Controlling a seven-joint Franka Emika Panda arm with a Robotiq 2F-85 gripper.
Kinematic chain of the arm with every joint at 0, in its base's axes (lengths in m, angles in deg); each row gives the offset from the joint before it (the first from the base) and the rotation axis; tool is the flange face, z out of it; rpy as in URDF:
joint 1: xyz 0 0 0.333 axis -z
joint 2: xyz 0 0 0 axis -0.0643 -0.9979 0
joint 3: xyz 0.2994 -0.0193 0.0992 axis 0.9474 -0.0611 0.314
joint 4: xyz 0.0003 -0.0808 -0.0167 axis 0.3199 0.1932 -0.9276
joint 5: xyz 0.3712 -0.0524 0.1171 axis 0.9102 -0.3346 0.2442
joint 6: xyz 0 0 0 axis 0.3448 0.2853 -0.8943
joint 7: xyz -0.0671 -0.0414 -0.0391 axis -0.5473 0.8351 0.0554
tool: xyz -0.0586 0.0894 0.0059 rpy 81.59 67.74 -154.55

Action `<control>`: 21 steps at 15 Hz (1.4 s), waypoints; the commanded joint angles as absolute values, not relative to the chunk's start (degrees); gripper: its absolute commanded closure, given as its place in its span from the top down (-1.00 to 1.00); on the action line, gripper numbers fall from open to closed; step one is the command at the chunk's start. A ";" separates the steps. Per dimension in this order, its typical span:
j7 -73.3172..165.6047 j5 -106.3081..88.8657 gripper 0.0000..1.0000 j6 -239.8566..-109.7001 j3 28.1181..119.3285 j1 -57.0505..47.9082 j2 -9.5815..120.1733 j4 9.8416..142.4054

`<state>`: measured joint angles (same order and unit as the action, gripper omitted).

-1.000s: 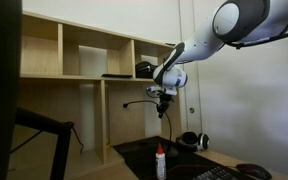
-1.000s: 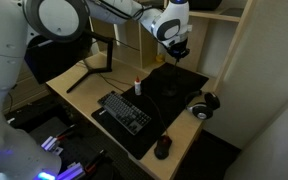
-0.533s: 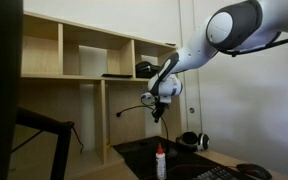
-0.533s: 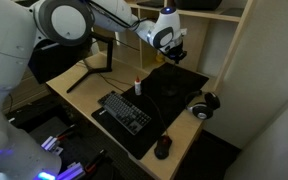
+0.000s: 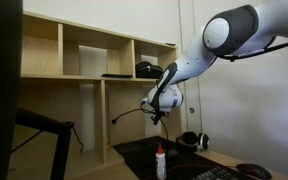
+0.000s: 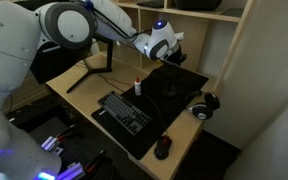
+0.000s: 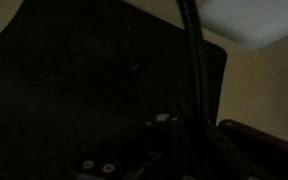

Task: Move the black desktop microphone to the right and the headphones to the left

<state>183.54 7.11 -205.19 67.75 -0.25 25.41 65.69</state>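
The stem's lower end reaches down to the black mat, so it is time for my gripper to open. If released, the microphone would go on standing there.
My gripper (image 5: 160, 117) hangs in the air above the black desk mat (image 6: 181, 88), shut on the black desktop microphone. The microphone's thin curved stem (image 5: 134, 111) runs out sideways to a small dark head (image 5: 115, 121). In the dim wrist view the stem (image 7: 190, 50) runs up from between my gripper (image 7: 184, 138) fingers over the mat. In an exterior view my gripper (image 6: 170, 55) sits close to the wooden shelf. The headphones (image 6: 204, 104) lie on the desk beside the mat, apart from the gripper, and show in both exterior views (image 5: 192, 141).
A white bottle with a red cap (image 6: 138, 87) stands at the mat's edge (image 5: 161, 160). A keyboard (image 6: 124, 110) and a mouse (image 6: 163, 147) lie near the desk front. Wooden shelving (image 5: 84, 60) backs the desk. A black stand (image 6: 94, 66) rests beside it.
The gripper has bent the microphone's stem sideways and slightly down, away from the headphones. The microphone head has sunk lower. The headphones and bottle have not moved.
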 commanded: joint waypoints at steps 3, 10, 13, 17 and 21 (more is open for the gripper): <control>177.41 6.71 -0.20 -203.03 67.47 -1.11 35.75 76.81; 171.78 4.31 0.76 -188.93 67.58 -1.00 51.44 87.08; 173.22 1.51 1.00 -181.74 65.55 -1.69 55.96 89.76; 177.17 -2.14 1.00 -176.14 63.44 -0.16 56.40 90.87; 176.22 0.69 1.00 -179.44 63.44 2.98 53.27 91.18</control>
<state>176.78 -1.36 -177.07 62.50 0.87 54.47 90.26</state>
